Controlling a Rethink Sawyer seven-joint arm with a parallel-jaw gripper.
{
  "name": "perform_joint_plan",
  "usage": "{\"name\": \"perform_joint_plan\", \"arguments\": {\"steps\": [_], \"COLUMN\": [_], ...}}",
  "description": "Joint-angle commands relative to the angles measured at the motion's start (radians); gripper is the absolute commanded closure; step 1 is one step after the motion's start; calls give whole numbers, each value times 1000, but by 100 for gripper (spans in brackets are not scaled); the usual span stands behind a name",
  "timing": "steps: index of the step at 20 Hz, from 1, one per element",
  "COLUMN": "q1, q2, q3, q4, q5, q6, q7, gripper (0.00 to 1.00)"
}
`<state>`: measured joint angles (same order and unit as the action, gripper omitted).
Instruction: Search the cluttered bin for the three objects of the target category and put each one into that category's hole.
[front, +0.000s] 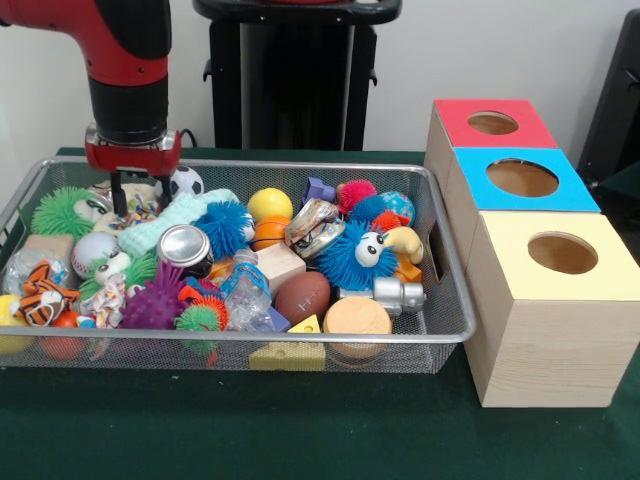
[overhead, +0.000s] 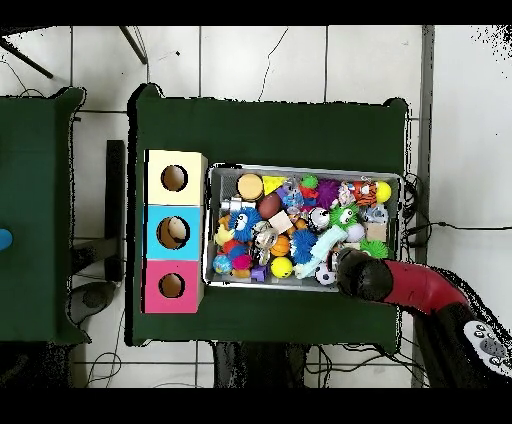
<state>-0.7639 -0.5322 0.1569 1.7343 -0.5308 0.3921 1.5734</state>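
Note:
My gripper is to grab the colourful patterned cloth toy next by its crumpled fabric body (front: 140, 210), so that the toy can be sorted into its category's hole.
A wire mesh bin (front: 250, 339) holds a heap of toys. Among them are a yellow ball (front: 269, 203), a soccer ball (front: 187, 181), a baseball (front: 90, 250), a brown football (front: 302, 295), a soda can (front: 184, 246) and a blue fuzzy creature (front: 355, 257). My gripper (front: 140, 192) hangs open over the bin's far left corner. Its fingers dip just inside the rim, above a cream plush toy (front: 138, 200) and beside a mint knitted bone (front: 165, 222), and hold nothing. In the overhead view the red arm (overhead: 420, 288) covers the gripper at the bin's (overhead: 209, 225) lower right corner.
Three wooden boxes with round holes stand in a row beside the bin: red top (front: 493, 122), blue top (front: 522, 177), yellow top (front: 562, 252). A yellow cheese wedge (front: 288, 356) and a wooden cylinder (front: 357, 318) lie against the bin's near wall. A green cloth covers the table.

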Motion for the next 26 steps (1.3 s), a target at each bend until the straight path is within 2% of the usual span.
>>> {"name": "perform_joint_plan", "arguments": {"steps": [1,11,26], "q1": [-28,-37,-38], "q2": [-4,3,0], "q3": [95,111,112], "q4": [-4,-14,4], "q5": [30,41,29], "q6": [22,68,41], "q7": [23,-1,10], "gripper": [0,0,0]}}
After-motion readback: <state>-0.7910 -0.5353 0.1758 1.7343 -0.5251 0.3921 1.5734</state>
